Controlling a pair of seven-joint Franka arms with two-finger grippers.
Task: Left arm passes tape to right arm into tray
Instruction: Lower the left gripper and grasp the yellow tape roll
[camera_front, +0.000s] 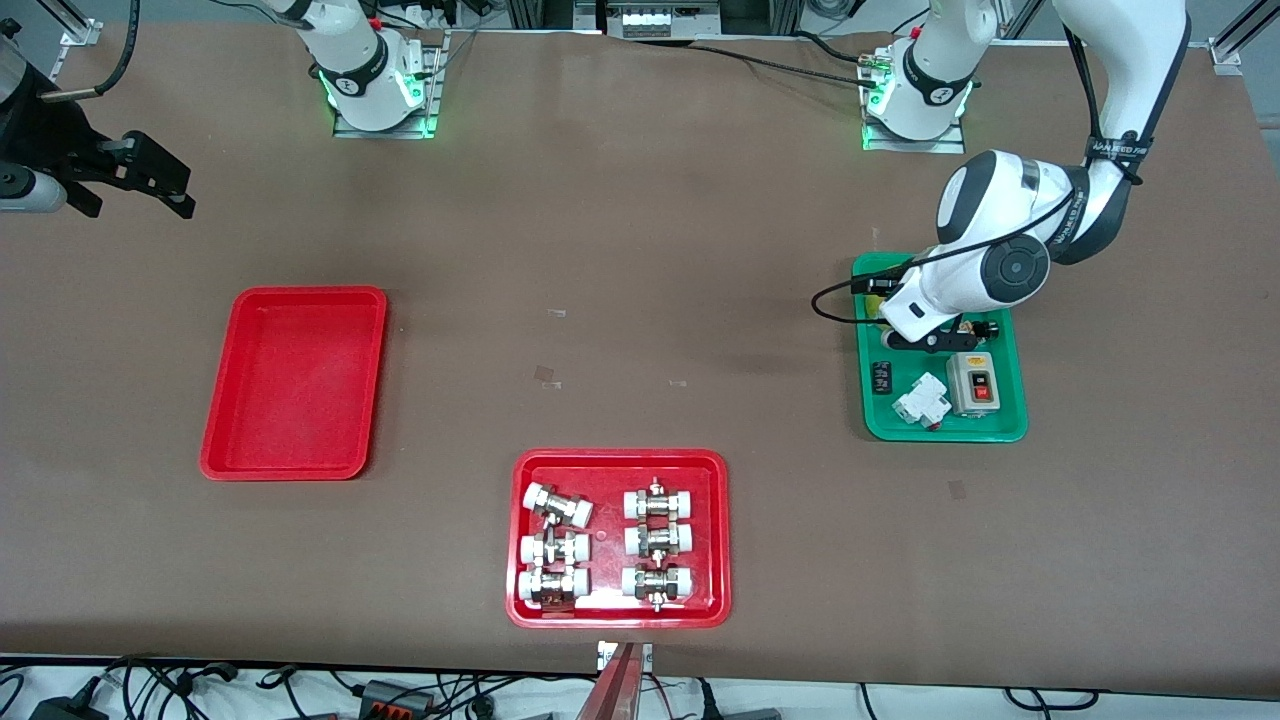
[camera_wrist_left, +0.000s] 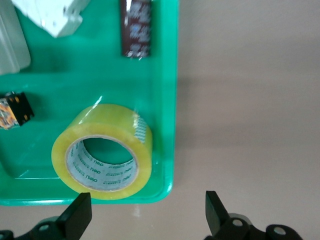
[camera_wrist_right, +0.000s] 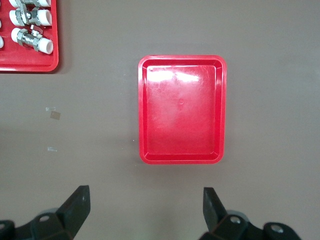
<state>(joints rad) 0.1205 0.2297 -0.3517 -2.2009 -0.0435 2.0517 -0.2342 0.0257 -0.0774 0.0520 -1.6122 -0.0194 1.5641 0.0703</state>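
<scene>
My left gripper should grab the tape (camera_wrist_left: 117, 125) next by its ring side (camera_wrist_left: 102, 176). It will then pass the tape across to my right gripper.
The tape (camera_wrist_left: 117, 125), a translucent yellow roll with a pale printed core, lies flat in a corner of the green tray (camera_wrist_left: 75, 75). My left gripper (camera_wrist_left: 147, 205) is open and empty above that tray corner, with the roll just off one finger. In the front view the left hand (camera_front: 925, 340) hangs over the green tray (camera_front: 945, 430) and hides the tape. The plain red tray (camera_front: 295, 385) lies empty toward the right arm's end of the table. My right gripper (camera_front: 170, 190) is open and empty, held high, and its wrist view shows the tray (camera_wrist_right: 181, 110) below.
A red tray with several white-capped metal fittings (camera_front: 671, 584) sits near the front camera, and part of it shows in the right wrist view (camera_wrist_right: 30, 64). The green tray also holds a switch box (camera_front: 972, 385), a white breaker (camera_front: 920, 400) and a dark cylinder (camera_wrist_left: 136, 27).
</scene>
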